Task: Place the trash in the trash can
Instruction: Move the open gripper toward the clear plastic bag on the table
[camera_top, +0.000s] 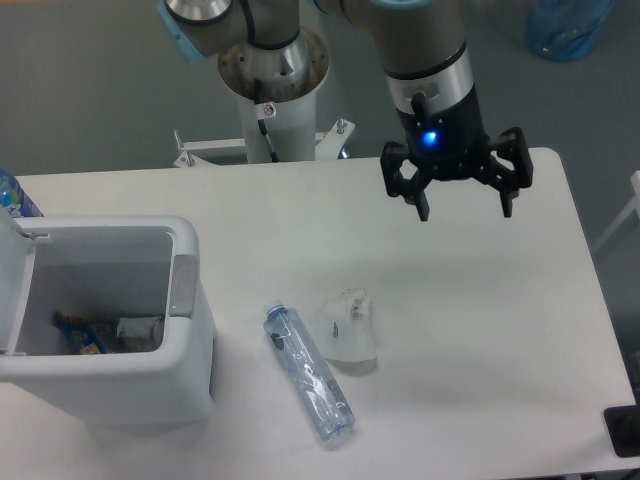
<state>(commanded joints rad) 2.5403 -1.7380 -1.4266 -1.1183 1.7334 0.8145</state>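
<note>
The translucent-white plastic wrapper should go into the white trash can, so the robot's gripper will next grab the wrapper by its crumpled top (351, 300).
A crushed clear bluish plastic bottle (308, 373) lies flat on the white table (470, 330), slanting toward the front edge. Just to its right rests a small crumpled translucent-white wrapper (349, 326), close beside the bottle. The white boxy trash can (182, 345) stands at the front left with its top open and some scraps visible inside. My gripper (465, 210) hangs above the table's back right area, well up and right of both pieces. Its fingers are spread wide and hold nothing.
The arm's pedestal (275, 95) rises behind the table's back edge. A large blue water jug (568, 27) sits on the floor at the top right. Part of a blue bottle (14, 196) shows at the left edge behind the trash can. A dark object (625, 430) sits at the table's front right corner.
</note>
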